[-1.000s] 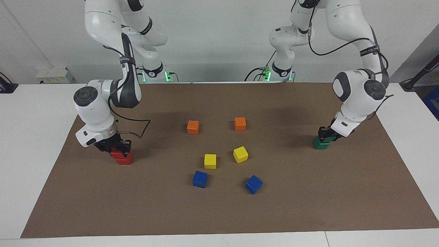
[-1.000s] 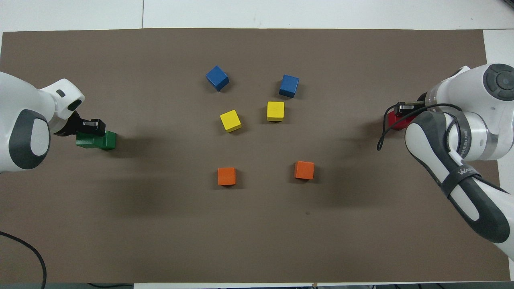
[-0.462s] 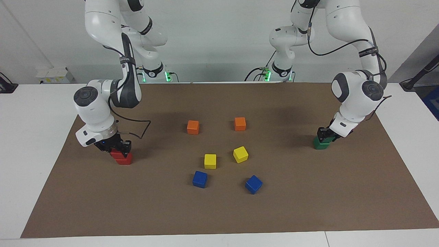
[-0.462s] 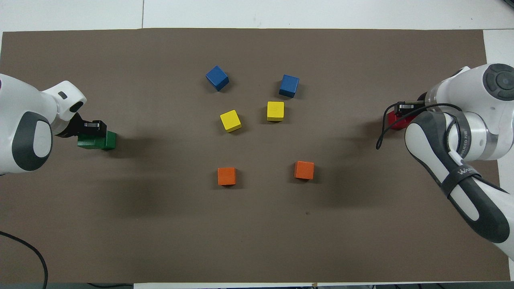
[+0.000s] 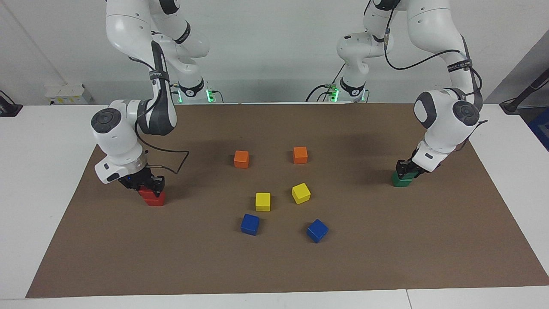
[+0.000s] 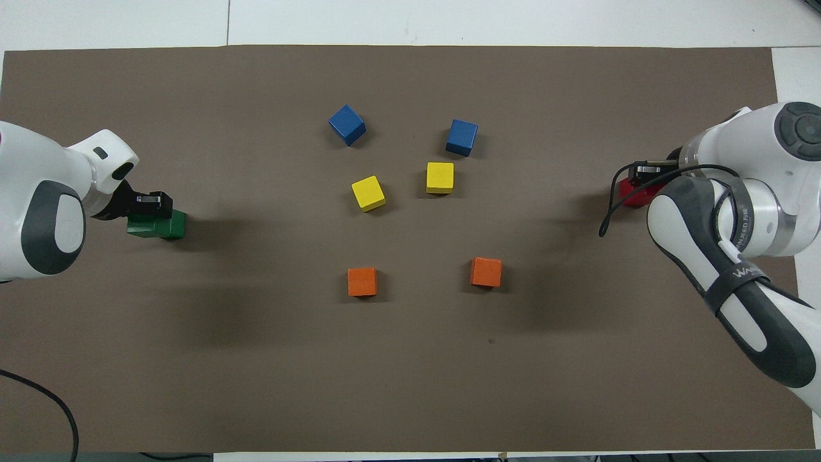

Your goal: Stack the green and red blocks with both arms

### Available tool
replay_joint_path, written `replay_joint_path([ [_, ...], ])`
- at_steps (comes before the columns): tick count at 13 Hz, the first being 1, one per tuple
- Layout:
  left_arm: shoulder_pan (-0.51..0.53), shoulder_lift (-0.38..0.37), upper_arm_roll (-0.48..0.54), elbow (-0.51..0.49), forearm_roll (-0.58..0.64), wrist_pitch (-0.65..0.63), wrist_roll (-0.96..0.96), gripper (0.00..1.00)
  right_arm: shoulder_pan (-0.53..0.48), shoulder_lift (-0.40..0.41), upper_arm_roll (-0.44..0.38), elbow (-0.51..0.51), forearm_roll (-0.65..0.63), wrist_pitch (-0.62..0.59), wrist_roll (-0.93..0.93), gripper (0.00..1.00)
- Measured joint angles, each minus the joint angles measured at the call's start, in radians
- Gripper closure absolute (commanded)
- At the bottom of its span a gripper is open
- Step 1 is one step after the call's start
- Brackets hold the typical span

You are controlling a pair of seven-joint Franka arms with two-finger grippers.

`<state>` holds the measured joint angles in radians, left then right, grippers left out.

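The left gripper needs to open now. The upper green block [image 6: 157, 224] rests on the lower one, so the upper block would stay standing.
Two red blocks [image 5: 154, 198] stand stacked toward the right arm's end of the brown mat, the upper one a little askew. My right gripper [image 5: 145, 184] is down on the upper red block [image 6: 632, 194], and the arm hides most of it from above. Toward the left arm's end, two green blocks [image 5: 402, 180] sit one on the other. My left gripper [image 5: 405, 169] is shut on the upper green block [image 6: 157, 224], which rests on the lower one.
In the middle of the mat [image 5: 386, 257] lie two orange cubes [image 5: 241, 159] [image 5: 300, 155], two yellow cubes [image 5: 263, 201] [image 5: 300, 193] and two blue cubes [image 5: 250, 224] [image 5: 317, 230]. The right arm's black cable [image 5: 171, 161] loops down near the red stack.
The left gripper has shifted the upper green block slightly toward the table's middle, squarer over the lower one. The right gripper stays on the red stack.
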<state>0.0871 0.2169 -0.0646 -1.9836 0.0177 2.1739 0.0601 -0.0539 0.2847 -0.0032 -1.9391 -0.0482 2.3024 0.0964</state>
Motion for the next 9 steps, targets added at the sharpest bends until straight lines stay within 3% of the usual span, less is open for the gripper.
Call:
replay_joint_path([
  [1, 0.000, 0.000, 0.000, 0.000, 0.000, 0.001, 0.000, 0.96, 0.000, 0.000, 0.000, 0.000, 0.001, 0.000, 0.000, 0.00],
  [2, 0.000, 0.000, 0.000, 0.000, 0.000, 0.002, 0.000, 0.68, 0.000, 0.000, 0.000, 0.000, 0.001, 0.000, 0.000, 0.00],
  [3, 0.000, 0.000, 0.000, -0.001, 0.000, 0.003, 0.000, 0.11, 0.000, 0.000, 0.000, 0.001, 0.002, 0.001, 0.000, 0.00],
  [4, 0.000, 0.000, 0.000, -0.001, 0.000, 0.006, 0.000, 0.00, 0.000, 0.000, 0.001, 0.001, 0.002, 0.001, 0.000, 0.00],
  [7, 0.000, 0.000, 0.000, -0.003, 0.000, 0.012, 0.000, 0.00, 0.001, -0.004, 0.003, 0.025, 0.002, -0.027, 0.000, 0.00],
  [9, 0.000, 0.000, -0.001, -0.003, 0.000, 0.012, 0.001, 0.00, 0.005, -0.027, 0.005, 0.095, 0.002, -0.141, 0.000, 0.00],
])
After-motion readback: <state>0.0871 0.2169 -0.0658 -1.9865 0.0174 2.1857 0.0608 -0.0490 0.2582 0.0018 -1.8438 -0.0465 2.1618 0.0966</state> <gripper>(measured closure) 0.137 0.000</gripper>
